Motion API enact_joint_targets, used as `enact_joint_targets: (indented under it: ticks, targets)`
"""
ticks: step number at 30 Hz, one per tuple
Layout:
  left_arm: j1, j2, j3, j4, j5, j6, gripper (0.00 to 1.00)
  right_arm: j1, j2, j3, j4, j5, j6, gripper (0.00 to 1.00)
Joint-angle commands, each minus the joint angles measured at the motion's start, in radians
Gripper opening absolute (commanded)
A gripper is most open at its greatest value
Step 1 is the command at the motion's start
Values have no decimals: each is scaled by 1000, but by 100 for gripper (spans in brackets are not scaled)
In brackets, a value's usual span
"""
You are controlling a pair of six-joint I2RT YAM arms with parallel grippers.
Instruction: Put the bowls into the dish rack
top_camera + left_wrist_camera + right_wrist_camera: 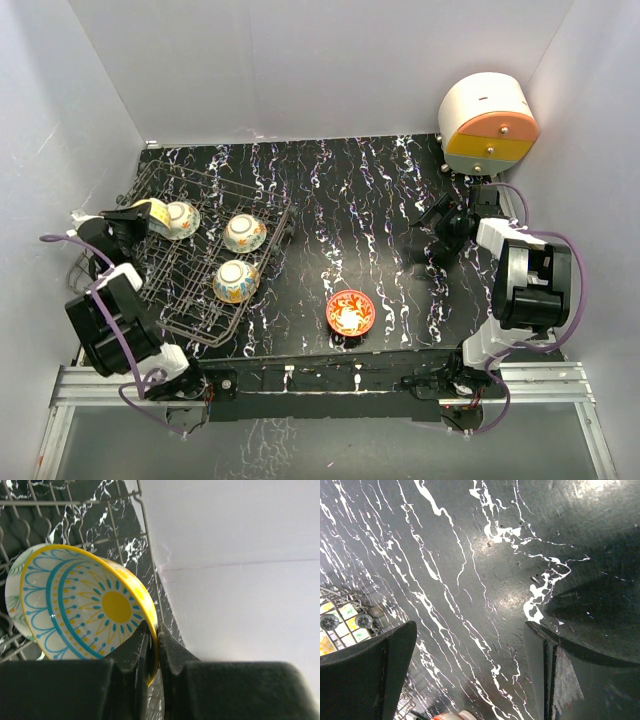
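Observation:
My left gripper holds the yellow bowl tilted beside the back bowl, behind the rack's open wires. It should lower the yellow bowl toward the front before it lets go.
The dark wire dish rack (190, 320) stands at the left. Three bowls sit in it upside down: one at the back (183, 219), one in the middle (245, 232), one nearer the front (236, 281). My left gripper (138, 214) is shut on the rim of a yellow bowl (153, 210) at the rack's back left. In the left wrist view the jaws (154, 628) pinch this bowl's yellow rim (95, 607), which leans on another bowl (12, 592). A red-orange bowl (351, 312) sits upright on the table. My right gripper (428, 240) is open and empty, above the table to the right.
A round white, orange and yellow drawer box (487, 125) stands at the back right corner. White walls close in the left, back and right. In the right wrist view the rack's corner (340, 622) and the red bowl's rim (451, 716) show at the lower left.

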Motion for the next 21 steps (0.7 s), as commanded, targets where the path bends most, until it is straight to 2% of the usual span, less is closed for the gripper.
enact_joint_targets:
  ticks: [1,6,12,15,21]
  targets:
    - [40,67,-11,280,28,-111,0,2,36,27,66,-16,-9,90]
    - [48,196,-31,447,36,-168,0,2,92,50,74,-23,-10,90]
    - [67,280,-113,593,25,-205,0,2,146,67,78,-18,-13,90]
    - [90,276,-132,547,45,-159,0,2,156,69,78,-17,-17,90]
    - [149,231,-154,353,113,-20,0,2,167,76,77,-16,-22,90]
